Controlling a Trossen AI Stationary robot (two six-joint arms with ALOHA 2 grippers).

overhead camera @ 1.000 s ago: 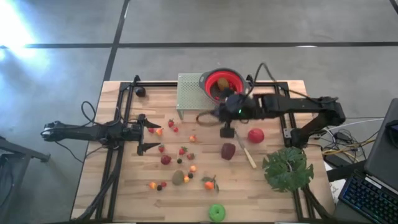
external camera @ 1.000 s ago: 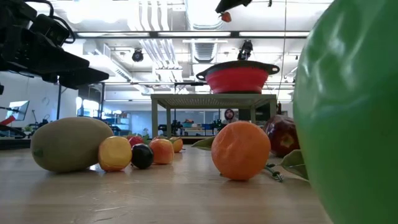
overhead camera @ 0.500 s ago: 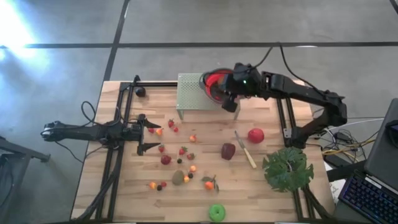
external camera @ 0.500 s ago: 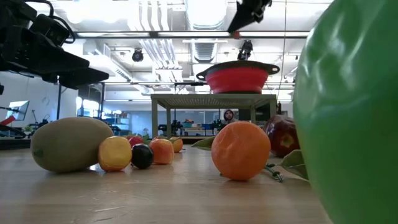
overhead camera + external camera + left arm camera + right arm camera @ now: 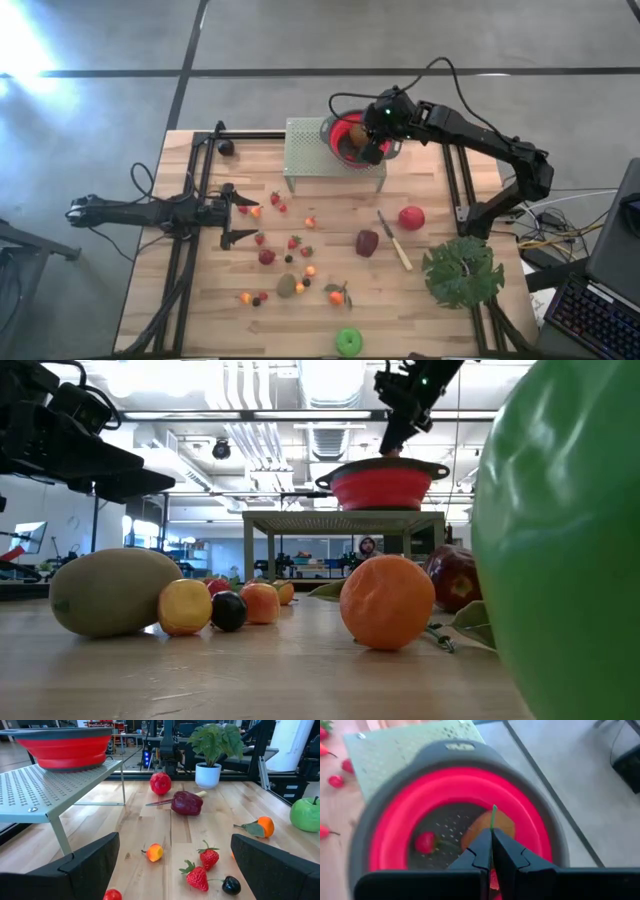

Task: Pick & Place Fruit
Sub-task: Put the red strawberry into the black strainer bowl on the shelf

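Observation:
The small red fruit (image 5: pixel 494 880) hangs high above the bowl's bottom, so my right gripper keeps hold of it until I lower it toward that bottom.
A red bowl (image 5: pixel 352 135) with a dark rim stands on a pale perforated stand (image 5: pixel 315 150) at the table's far edge. In it lie a brown kiwi (image 5: pixel 487 827) and a strawberry (image 5: pixel 425 842). My right gripper (image 5: pixel 491 836) hangs over the bowl, shut on a small red fruit with a green stem. More fruit lies on the wood: a red apple (image 5: pixel 411 217), a dark maroon fruit (image 5: pixel 367 242), a green apple (image 5: pixel 349 341), a kiwi (image 5: pixel 287 286), an orange (image 5: pixel 337 296) and strawberries (image 5: pixel 294 242). My left gripper (image 5: pixel 238 212) waits open at the table's left. My right gripper pinches the small red fruit between its two fingers. A thin green stem tip (image 5: pixel 493 812) sticks out past the fingertips, and a bit of red (image 5: pixel 492 881) shows farther back between them. The fingers slant down from the table's right over the bowl, with the fruit lifted clear.
A pale-handled knife (image 5: pixel 393 240) lies between the maroon fruit and the red apple. A big green leafy plant (image 5: pixel 462 272) stands at the right edge. Black frame rails run along both sides of the table. A small dark thing (image 5: pixel 226 148) sits at the far left corner.
My right gripper has swung from above the middle of the table, in front of the stand, toward the far edge and now hangs over the red bowl. It has turned on the way and stayed shut on the small red fruit.

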